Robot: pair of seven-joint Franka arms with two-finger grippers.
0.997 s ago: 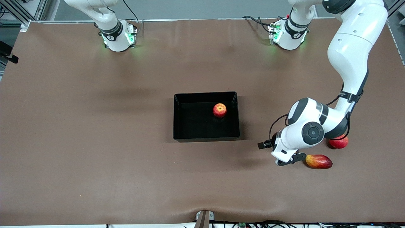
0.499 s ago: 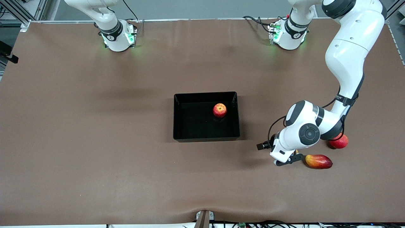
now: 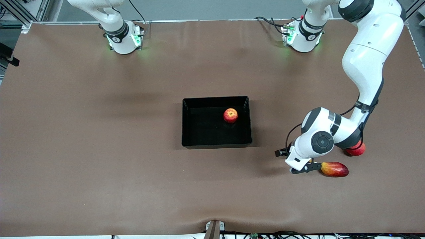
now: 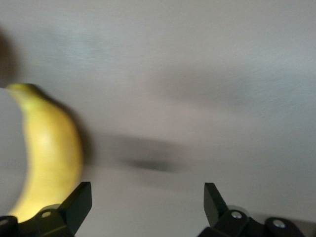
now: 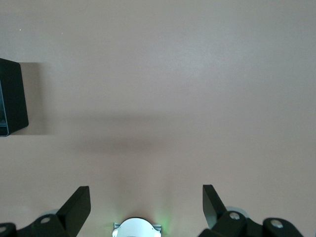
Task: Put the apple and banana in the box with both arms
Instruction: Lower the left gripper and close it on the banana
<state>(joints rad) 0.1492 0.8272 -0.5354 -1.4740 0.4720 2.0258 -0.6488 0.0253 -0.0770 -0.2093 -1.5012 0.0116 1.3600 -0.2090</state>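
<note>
My left gripper grabs the banana by its curved body [image 4: 52,153] next, to place it in the black box.
The apple [image 3: 230,115] lies in the black box [image 3: 199,132] at the table's middle, toward the left arm's end of it. The banana [image 4: 47,153] shows only in the left wrist view, lying on the table just outside one fingertip [image 4: 79,198]. In the front view the left arm's hand [image 3: 313,142] hides it. My left gripper [image 4: 145,198] is open and empty, low over the table beside the banana. My right gripper [image 5: 145,200] is open and empty, high over bare table near its own base, and that arm waits. A corner of the box [image 5: 11,98] shows in the right wrist view.
A red-yellow mango [image 3: 334,169] lies right next to the left arm's hand, nearer to the front camera. A round red fruit [image 3: 358,149] sits partly under the left forearm. Brown table surface surrounds the box.
The left arm's hand has shifted slightly beside the mango and its elbow has swung a little. The apple, box, mango and right arm have not moved.
</note>
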